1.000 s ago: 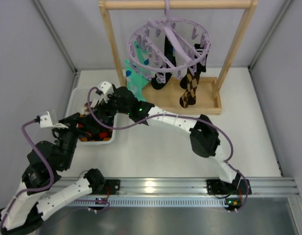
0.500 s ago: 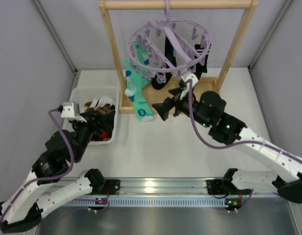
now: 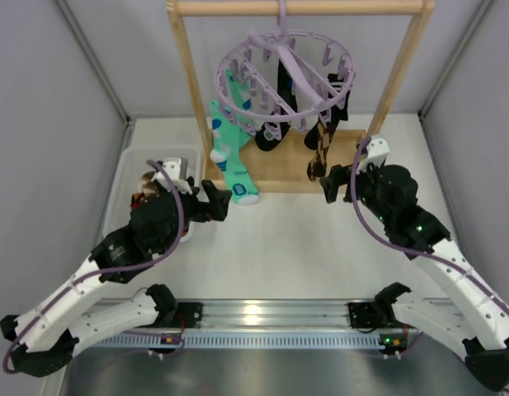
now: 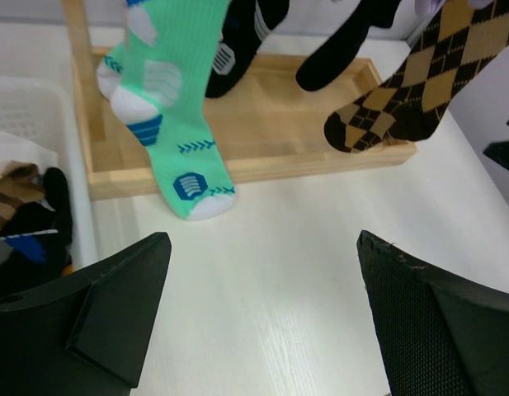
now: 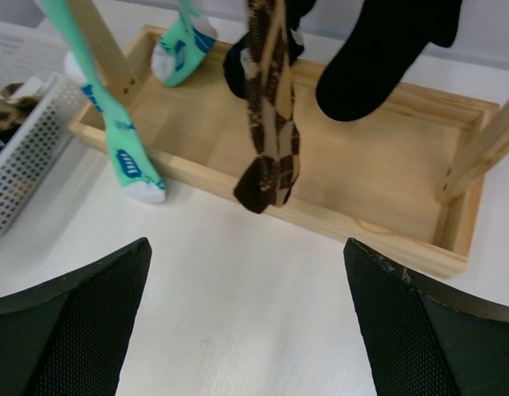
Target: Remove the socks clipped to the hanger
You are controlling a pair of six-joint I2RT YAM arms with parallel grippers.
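Note:
My left gripper grabs the brown diamond-patterned sock by its low-hanging dark heel (image 3: 317, 167) (image 4: 417, 124) next, since the sock's clipped cuff stays free for unclipping.
The lilac hanger (image 3: 297, 78) hangs by its hook from the wooden frame's top bar. Clipped to it are mint-green socks (image 3: 229, 161), black socks (image 3: 283, 107) and a brown diamond-patterned sock (image 3: 320, 148). My left gripper (image 3: 217, 202) is open and empty, high above the table just in front of a mint sock (image 4: 176, 107). My right gripper (image 3: 330, 183) is open and empty too, just right of the diamond sock's toe (image 5: 270, 124), which hangs turned edge-on. Open table lies between the jaws of the left gripper (image 4: 262, 243) and of the right gripper (image 5: 246, 247).
A white basket (image 3: 130, 165) holding loose socks sits at the left, beside my left arm. The light wooden frame (image 3: 188, 82) stands on a wooden tray base (image 3: 353, 177) at the back. Grey walls close in on both sides.
Both arms have left the basket. The right arm swung across to the right, in front of the diamond sock. The left gripper moved right, toward the mint socks.

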